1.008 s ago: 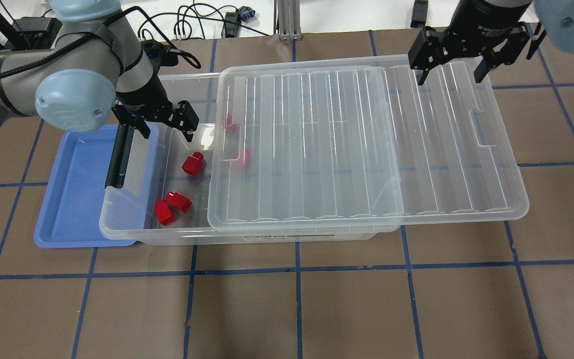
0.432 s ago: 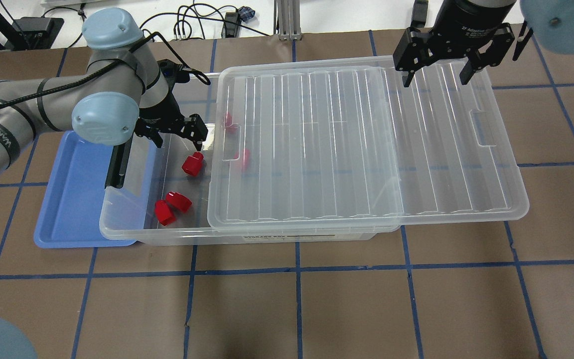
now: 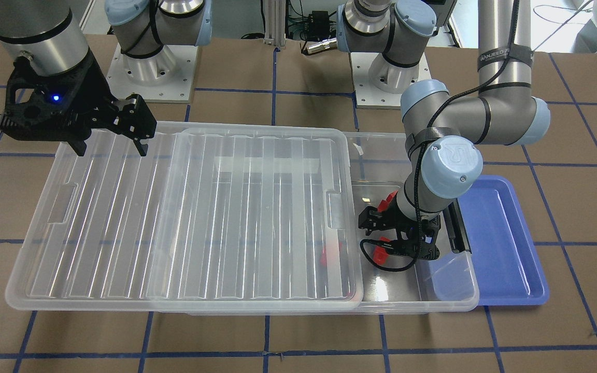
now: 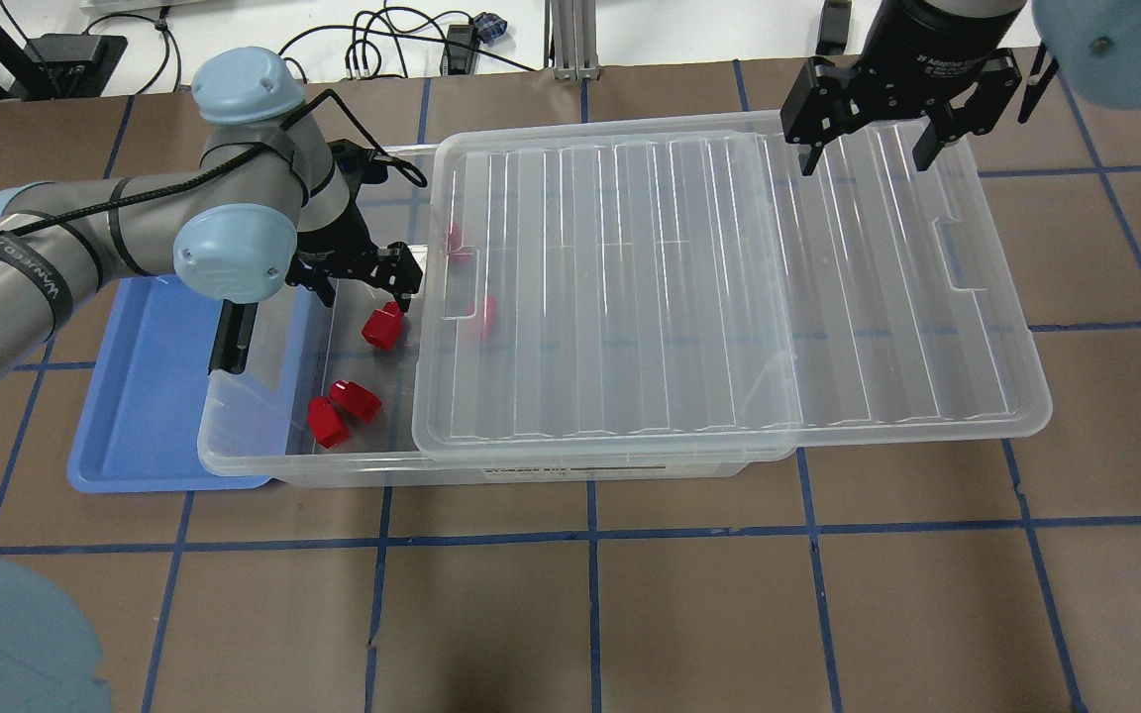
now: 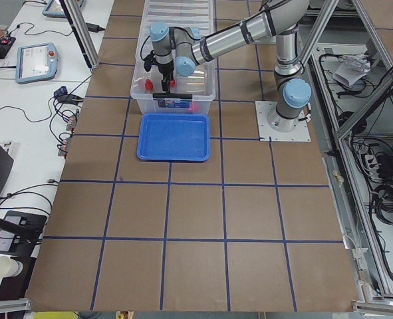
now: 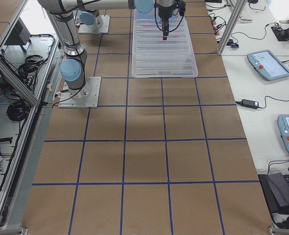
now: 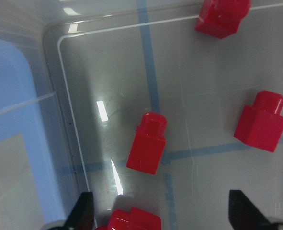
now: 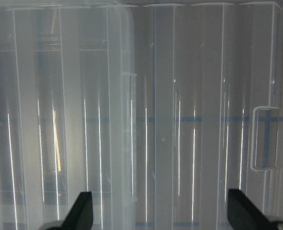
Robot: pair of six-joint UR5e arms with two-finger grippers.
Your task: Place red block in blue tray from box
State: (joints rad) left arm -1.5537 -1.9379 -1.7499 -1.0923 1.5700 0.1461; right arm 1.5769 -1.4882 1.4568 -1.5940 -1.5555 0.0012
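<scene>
I will grab the block by the flat sides of its square body [image 7: 146,152] with my left gripper next, because the block's knob [image 7: 153,123] is rounded on top.
The red block [image 4: 382,327] lies on the floor of the clear box [image 4: 263,460], in its uncovered left end. In the left wrist view the block [image 7: 147,143] lies ahead of and between the two fingers. My left gripper [image 4: 364,287] is open and empty, still well above the block. The blue tray [image 4: 150,396] sits against the box's left end, empty. My right gripper [image 4: 865,158] is open and empty above the far right part of the ribbed lid [image 4: 709,287].
A red two-lobed clump [image 4: 341,411] lies nearer the box's front wall. Two more red pieces [image 4: 484,312] sit under the lid's edge. The black latch handle [image 4: 234,332] lies at the box's left end. The lid overhangs the box to the right.
My left gripper has moved right and down toward the red block. My right gripper has shifted slightly left above the lid. The blocks have not moved.
</scene>
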